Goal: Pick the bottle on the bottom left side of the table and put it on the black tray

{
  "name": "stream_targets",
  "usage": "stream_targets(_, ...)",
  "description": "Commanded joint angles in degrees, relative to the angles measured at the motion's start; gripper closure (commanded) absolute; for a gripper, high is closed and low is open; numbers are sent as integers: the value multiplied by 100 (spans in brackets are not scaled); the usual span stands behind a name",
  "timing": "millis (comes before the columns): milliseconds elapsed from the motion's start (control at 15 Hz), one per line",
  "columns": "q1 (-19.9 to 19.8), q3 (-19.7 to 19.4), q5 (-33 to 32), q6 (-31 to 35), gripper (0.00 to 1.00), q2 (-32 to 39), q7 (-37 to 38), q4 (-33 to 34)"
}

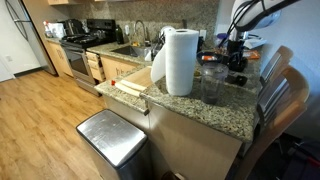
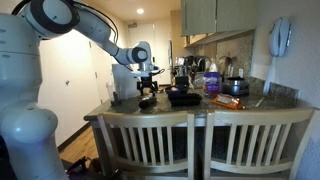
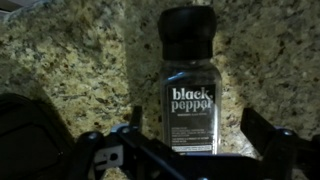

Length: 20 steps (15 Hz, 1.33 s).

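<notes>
The bottle is below my fingers in an exterior view, so my gripper should go lower first and then close on the bottle.
A clear bottle (image 3: 190,90) with a black cap and a "black pepper" label lies on its side on the speckled granite table (image 3: 60,60). In the wrist view my gripper (image 3: 195,138) is open, with one finger on each side of the bottle's lower part and a gap on both sides. In both exterior views the gripper (image 1: 236,62) (image 2: 147,86) is low over the table near its edge. The bottle is a small dark shape below it (image 2: 147,100). The black tray (image 2: 184,97) lies on the table a little further along.
A white paper towel roll (image 1: 178,62) and a clear plastic tub (image 1: 210,80) stand on the table (image 1: 215,112). A pot (image 2: 235,87) and a purple item (image 2: 212,84) are at its far end. Wooden chairs (image 2: 200,140) line one side, and a metal bin (image 1: 112,140) stands below.
</notes>
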Motion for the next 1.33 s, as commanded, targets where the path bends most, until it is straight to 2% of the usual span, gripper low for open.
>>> stream_targets(0,-54,62,-11,-14,0,-5,8,11)
stream_targets(200,-52,62,-11,-15,0,-6,8,12)
stream_targets(333,31,42,-278,-153,0,411,423,302)
stream_targets(400,-36,62,-102,-34,0,40,144,28)
stream_targets(800,-29,73,-130,-31,0,94,199,53)
stream_targets(1067,0,46,-231,-597,0,664,559,447)
stream_targets(1133,-26,77,-168,-327,0,331,355,145)
stream_targets(1267,-25,76,-187,-389,0,540,482,242)
